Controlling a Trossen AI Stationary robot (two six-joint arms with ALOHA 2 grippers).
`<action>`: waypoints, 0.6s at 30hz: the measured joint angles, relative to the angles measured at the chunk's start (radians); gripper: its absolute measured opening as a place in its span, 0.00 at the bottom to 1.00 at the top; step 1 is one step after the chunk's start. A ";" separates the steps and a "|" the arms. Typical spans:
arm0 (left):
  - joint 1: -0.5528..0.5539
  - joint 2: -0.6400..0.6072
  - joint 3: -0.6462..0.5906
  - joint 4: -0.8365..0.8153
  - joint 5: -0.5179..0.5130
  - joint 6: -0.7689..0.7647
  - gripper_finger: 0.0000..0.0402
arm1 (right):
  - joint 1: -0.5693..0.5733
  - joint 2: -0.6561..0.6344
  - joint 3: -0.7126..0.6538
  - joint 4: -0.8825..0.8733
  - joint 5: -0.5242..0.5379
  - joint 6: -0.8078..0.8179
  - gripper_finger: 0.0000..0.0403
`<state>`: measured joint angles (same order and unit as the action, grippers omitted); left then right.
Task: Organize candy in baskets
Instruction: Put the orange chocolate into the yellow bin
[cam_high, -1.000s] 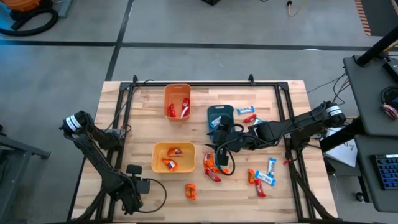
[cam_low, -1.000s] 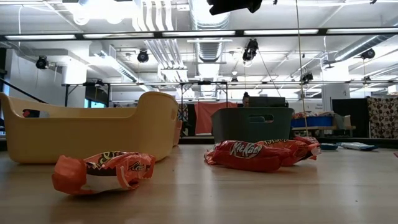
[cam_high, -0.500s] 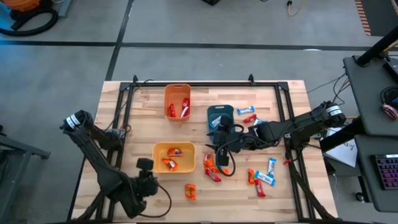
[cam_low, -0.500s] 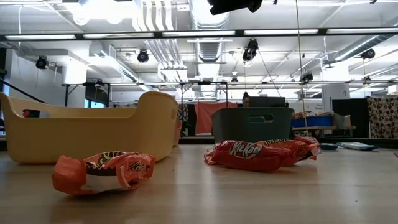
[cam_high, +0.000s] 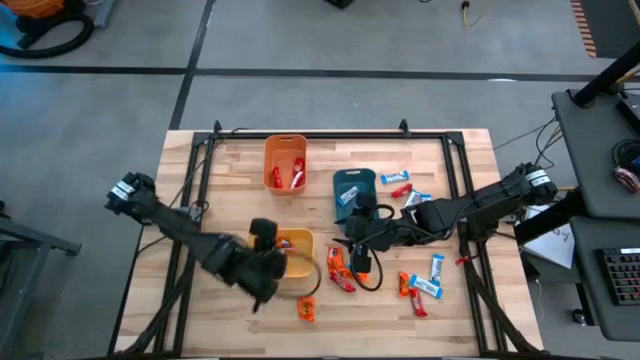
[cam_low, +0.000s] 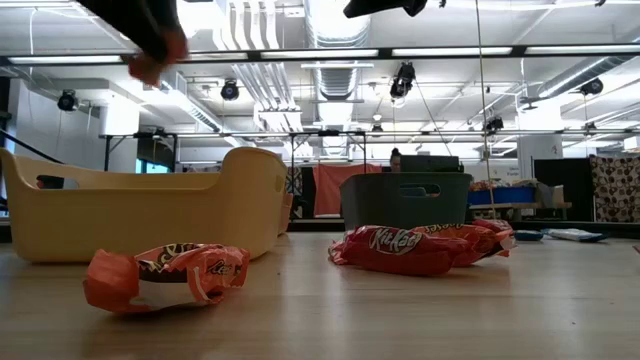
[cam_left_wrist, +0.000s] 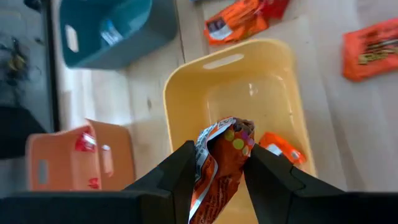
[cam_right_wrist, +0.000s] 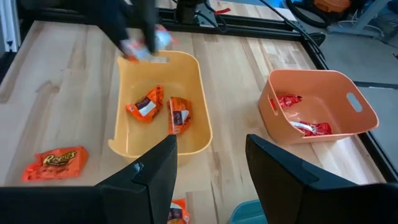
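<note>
My left gripper needs to lower the orange candy (cam_left_wrist: 224, 165) before it opens, because the candy is high above the yellow basket's rim (cam_left_wrist: 230, 51).
My left gripper (cam_left_wrist: 217, 171) is shut on an orange-wrapped candy (cam_left_wrist: 222, 152) above the yellow basket (cam_left_wrist: 186, 78), over the basket's left end (cam_high: 258, 262) in the high view. Two orange candies (cam_right_wrist: 146, 106) lie inside the yellow basket. The orange basket (cam_high: 285, 163) holds red candies. The teal basket (cam_high: 354, 188) stands to its right. My right gripper (cam_right_wrist: 211, 186) hangs open and empty near the teal basket, above the table (cam_high: 352, 225). More candy (cam_high: 340, 270) lies loose on the table. My left gripper pinches the orange candy between its two fingers, on the wrapper's two flat sides (cam_left_wrist: 214, 174). The fingers slant down from the table's left side. One crumpled end (cam_left_wrist: 230, 132) of the candy sticks out past the fingertips. The candy is lifted clear, above the yellow basket.
One orange candy (cam_high: 306, 307) lies near the front edge, and red and blue ones (cam_high: 420, 288) at the right. A dark frame (cam_high: 310, 135) runs along the table's far and side edges. The right arm's cable (cam_high: 362, 262) loops over the loose candy.
My left gripper has swung from the table's near left corner toward the right and up, and it has turned. It now stands over the yellow basket and shows at the top of the low view with the candy. My right arm has kept still.
</note>
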<state>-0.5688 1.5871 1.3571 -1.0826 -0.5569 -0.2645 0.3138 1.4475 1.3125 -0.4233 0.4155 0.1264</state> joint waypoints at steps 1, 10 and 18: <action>0.028 0.001 -0.013 0.024 0.026 0.008 0.28 | 0.004 0.000 0.000 -0.004 0.000 0.008 0.45; 0.207 0.002 -0.141 0.227 0.346 -0.032 0.28 | 0.021 0.000 0.004 -0.087 0.000 0.093 0.45; 0.233 0.002 -0.196 0.253 0.358 -0.084 0.28 | 0.022 0.000 0.004 -0.125 0.000 0.154 0.45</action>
<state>-0.3357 1.5894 1.1614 -0.8293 -0.1986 -0.3484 0.3363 1.4475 1.3167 -0.5485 0.4152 0.2801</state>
